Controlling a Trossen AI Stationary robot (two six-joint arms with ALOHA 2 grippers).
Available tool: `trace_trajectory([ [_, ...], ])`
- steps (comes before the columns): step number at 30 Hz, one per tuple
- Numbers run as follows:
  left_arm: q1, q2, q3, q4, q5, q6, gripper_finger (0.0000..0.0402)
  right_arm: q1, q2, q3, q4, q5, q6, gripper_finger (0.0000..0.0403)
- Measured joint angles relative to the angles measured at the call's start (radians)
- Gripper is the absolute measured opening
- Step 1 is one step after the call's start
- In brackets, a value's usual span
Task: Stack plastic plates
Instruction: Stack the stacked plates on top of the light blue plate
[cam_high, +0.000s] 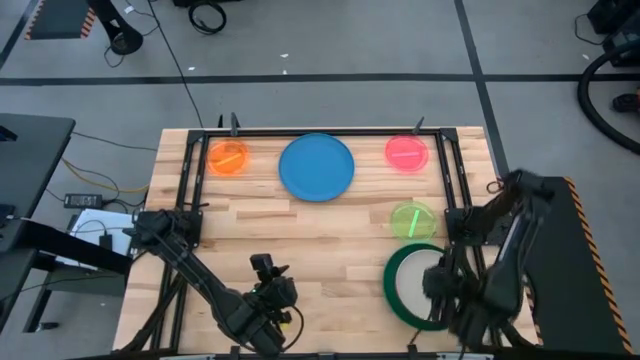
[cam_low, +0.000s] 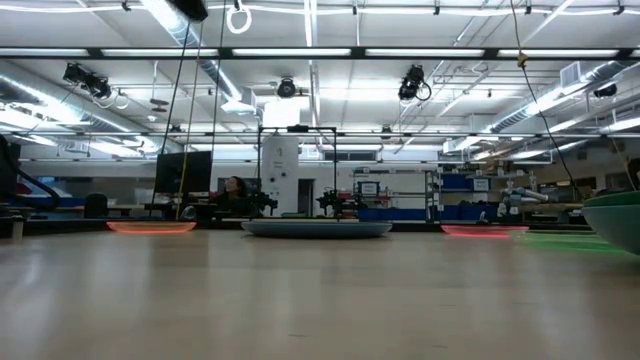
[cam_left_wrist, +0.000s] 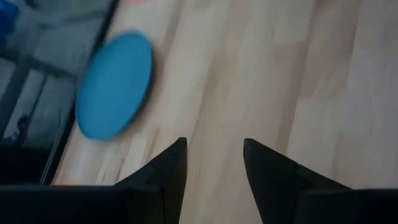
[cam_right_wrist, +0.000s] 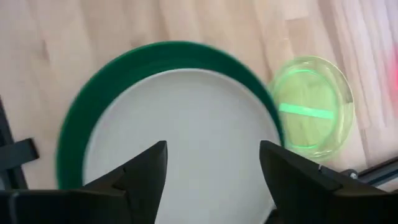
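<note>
The cream plate (cam_high: 415, 280) is on the green plate. My right gripper should next grab the green plate by its rim (cam_high: 390, 280), together with the cream plate, to stack the plates.
A cream plate (cam_right_wrist: 180, 137) lies on a dark green plate (cam_high: 394, 283) at the table's near right. A small lime plate (cam_high: 412, 219) lies just beyond them. The large blue plate (cam_high: 316, 166) lies at the far middle, a small orange plate (cam_high: 228, 157) at the far left, a small pink plate (cam_high: 406, 152) at the far right. My right gripper (cam_right_wrist: 211, 171) is open above the cream plate, touching nothing. My left gripper (cam_left_wrist: 213, 165) is open and empty near the table's near edge, left of the middle. These plates are all in view.
A black metal frame (cam_high: 452, 170) runs along the table's far edge and down both sides. Bare wood lies in the table's middle between the blue plate and my left gripper (cam_high: 268, 300). In the low view the blue plate (cam_low: 316, 228) sits far off.
</note>
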Motion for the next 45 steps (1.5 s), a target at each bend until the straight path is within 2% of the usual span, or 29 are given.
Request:
trace_trajectory([
  [3, -0.03, 0.0, 0.0, 0.08, -0.103, 0.002, 0.0164, -0.05, -0.138, -0.127, 0.061, 0.002, -0.03, 0.0253],
  [5, -0.048, 0.0, 0.0, 0.127, -0.11, 0.002, 0.0164, -0.102, -0.218, -0.216, 0.114, 0.001, -0.059, 0.0248],
  [9, -0.066, 0.001, -0.001, 0.226, -0.011, 0.004, 0.0164, -0.254, -0.316, -0.364, 0.207, -0.067, -0.244, 0.0249],
  [11, -0.065, 0.002, -0.029, 0.34, 0.053, 0.04, 0.0164, -0.34, -0.335, -0.413, 0.261, -0.101, -0.389, 0.0252],
  [13, -0.062, 0.004, -0.087, 0.493, 0.143, 0.12, 0.0164, -0.421, -0.338, -0.446, 0.328, -0.137, -0.548, 0.0252],
  [17, -0.051, 0.005, -0.269, 0.929, 0.334, 0.237, 0.0164, -0.556, -0.325, -0.496, 0.449, -0.209, -0.81, 0.0247],
  [19, -0.045, 0.006, -0.361, 1.088, 0.354, 0.244, 0.0164, -0.608, -0.307, -0.513, 0.521, -0.242, -0.922, 0.0245],
  [22, -0.034, 0.004, -0.458, 1.214, 0.335, 0.233, 0.0164, -0.664, -0.26, -0.52, 0.6, -0.28, -1.053, 0.0245],
  [25, -0.02, 0.002, -0.511, 1.241, 0.324, 0.203, 0.0164, -0.701, -0.188, -0.515, 0.697, -0.325, -1.123, 0.0242],
  [27, -0.014, 0.002, -0.53, 1.239, 0.325, 0.197, 0.0164, -0.715, -0.126, -0.493, 0.744, -0.392, -1.176, 0.0237],
  [30, -0.009, -0.029, -0.575, 1.237, 0.363, 0.202, 0.0164, -0.717, -0.043, -0.441, 0.726, -0.452, -1.253, 0.0226],
  [33, -0.009, -0.111, -0.654, 1.237, 0.383, 0.181, 0.0164, -0.717, 0.009, -0.385, 0.681, -0.494, -1.318, 0.0216],
  [40, -0.023, -0.346, -0.872, 1.245, 0.269, 0.115, 0.0164, -0.714, 0.033, -0.329, 0.6, -0.511, -1.429, 0.0211],
  [45, -0.023, -0.425, -0.945, 1.244, 0.233, 0.096, 0.0164, -0.694, 0.042, -0.329, 0.56, -0.515, -1.556, 0.021],
])
